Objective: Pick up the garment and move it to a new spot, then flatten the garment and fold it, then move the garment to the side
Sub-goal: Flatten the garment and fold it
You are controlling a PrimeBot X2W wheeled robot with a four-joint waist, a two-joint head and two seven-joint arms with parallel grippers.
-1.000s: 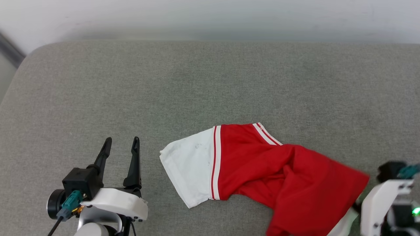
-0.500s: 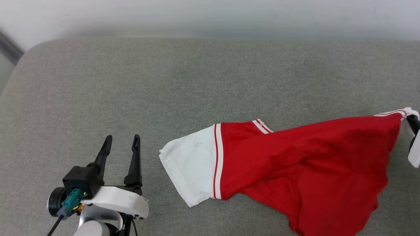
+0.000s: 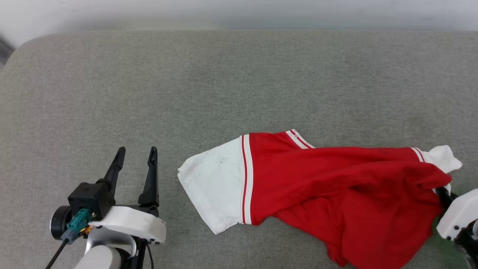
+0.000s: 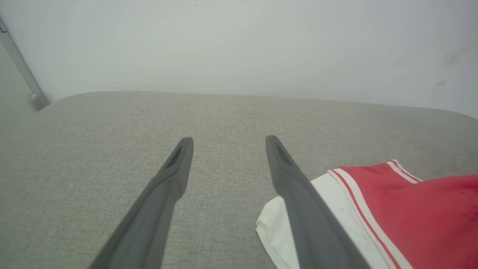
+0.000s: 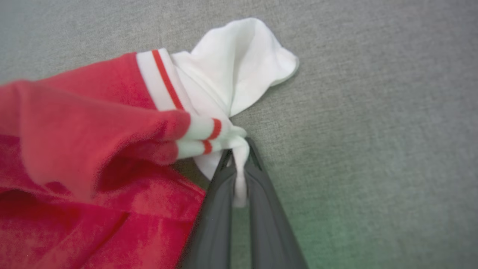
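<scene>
The rest of the sleeve (image 3: 218,184) lies flat on the cushion, so my left gripper will next grab the white sleeve by its puckered cuff corner (image 3: 183,168).
The garment (image 3: 328,186), a red shirt with white sleeves and striped trim, lies rumpled on the grey cushion, stretched left to right. Its left white sleeve (image 3: 213,186) lies flat; that sleeve's edge shows in the left wrist view (image 4: 336,216). My right gripper (image 5: 239,155) is shut on the white fabric of the garment's (image 5: 93,157) right sleeve (image 5: 239,71), pinched between the fingertips. In the head view the right gripper (image 3: 444,194) sits at the garment's right end, only its fingertips hidden by cloth. My left gripper (image 3: 135,153) is open, empty, just left of the white sleeve, not touching it; its tips (image 4: 227,140) point across bare cushion.
The grey cushion (image 3: 186,82) has a rounded far edge against a pale wall (image 4: 239,45). Wide bare surface lies behind and left of the shirt. A dark strip (image 4: 22,71) runs down the wall at the far left.
The right gripper pulled the sleeve out to the right, spreading the shirt, then dropped lower and nearer. The camera tilted slightly. The left arm held still.
</scene>
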